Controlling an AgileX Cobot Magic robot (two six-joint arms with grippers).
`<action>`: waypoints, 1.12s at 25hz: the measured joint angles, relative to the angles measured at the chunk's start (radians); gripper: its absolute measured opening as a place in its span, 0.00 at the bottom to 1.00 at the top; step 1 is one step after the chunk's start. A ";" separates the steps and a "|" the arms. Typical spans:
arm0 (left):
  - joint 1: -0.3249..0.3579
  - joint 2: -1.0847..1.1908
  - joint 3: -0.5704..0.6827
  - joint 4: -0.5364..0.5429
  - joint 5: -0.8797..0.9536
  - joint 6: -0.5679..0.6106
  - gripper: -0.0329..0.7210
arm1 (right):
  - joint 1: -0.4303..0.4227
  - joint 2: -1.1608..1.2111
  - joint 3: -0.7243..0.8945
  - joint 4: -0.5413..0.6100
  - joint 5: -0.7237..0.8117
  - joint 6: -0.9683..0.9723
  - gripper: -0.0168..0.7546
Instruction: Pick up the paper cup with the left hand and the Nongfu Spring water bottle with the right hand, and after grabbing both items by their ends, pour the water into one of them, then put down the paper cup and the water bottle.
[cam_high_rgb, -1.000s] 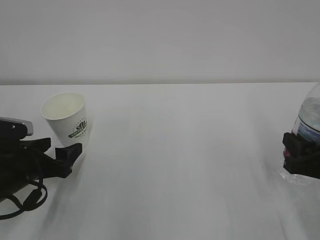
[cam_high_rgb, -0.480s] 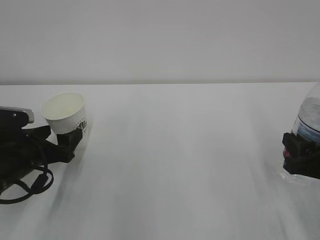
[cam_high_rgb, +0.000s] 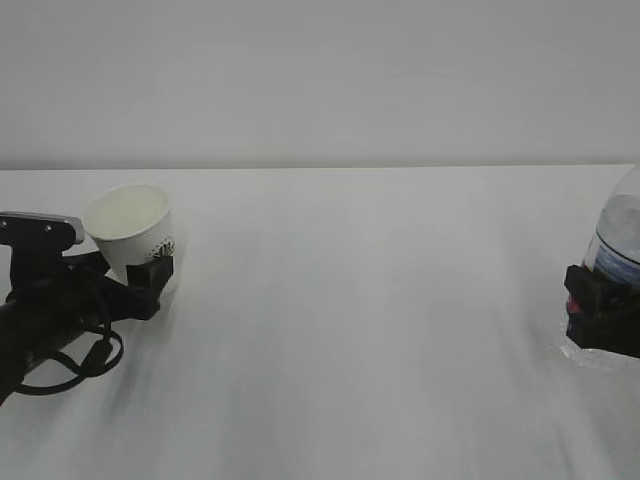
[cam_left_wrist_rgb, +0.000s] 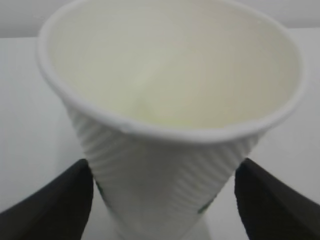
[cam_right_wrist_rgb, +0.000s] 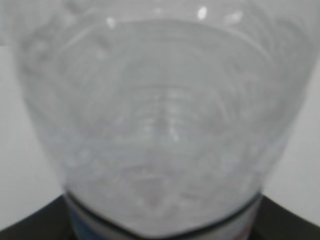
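Observation:
My left gripper grabs the paper cup by its lower side (cam_high_rgb: 124, 264) next, since the cup flares out to a wide rim (cam_high_rgb: 126, 237).
The white paper cup (cam_high_rgb: 126, 218) stands upright at the left of the table, its inside empty in the left wrist view (cam_left_wrist_rgb: 165, 95). My left gripper (cam_high_rgb: 125, 268) is open around the cup's lower part, one black finger on each side (cam_left_wrist_rgb: 162, 200); a narrow gap shows beside the right finger. The Nongfu Spring water bottle (cam_high_rgb: 620, 235) stands at the right edge of the exterior view, cut off by the frame. My right gripper (cam_high_rgb: 600, 315) is shut on its lower body. Close up, the clear bottle (cam_right_wrist_rgb: 160, 125) with water fills the right wrist view and the jaws (cam_right_wrist_rgb: 160, 222) show only as dark corners.
The white table (cam_high_rgb: 380, 330) stretches between the two arms, with a plain pale wall behind it. The left arm's cable hangs in a loop from the arm, beside the gripper.
My left arm has moved forward, bringing its open fingers to either side of the cup's lower part. The cup, the bottle and the right gripper have stayed in place.

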 joint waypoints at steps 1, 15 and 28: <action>0.000 0.002 -0.007 0.000 0.000 0.000 0.90 | 0.000 0.000 0.000 0.000 0.000 0.000 0.55; 0.000 0.077 -0.095 0.000 0.000 0.000 0.90 | 0.000 0.000 0.000 -0.005 0.000 0.000 0.55; 0.000 0.092 -0.123 -0.018 0.000 0.000 0.96 | 0.000 0.000 0.000 -0.016 0.000 0.000 0.55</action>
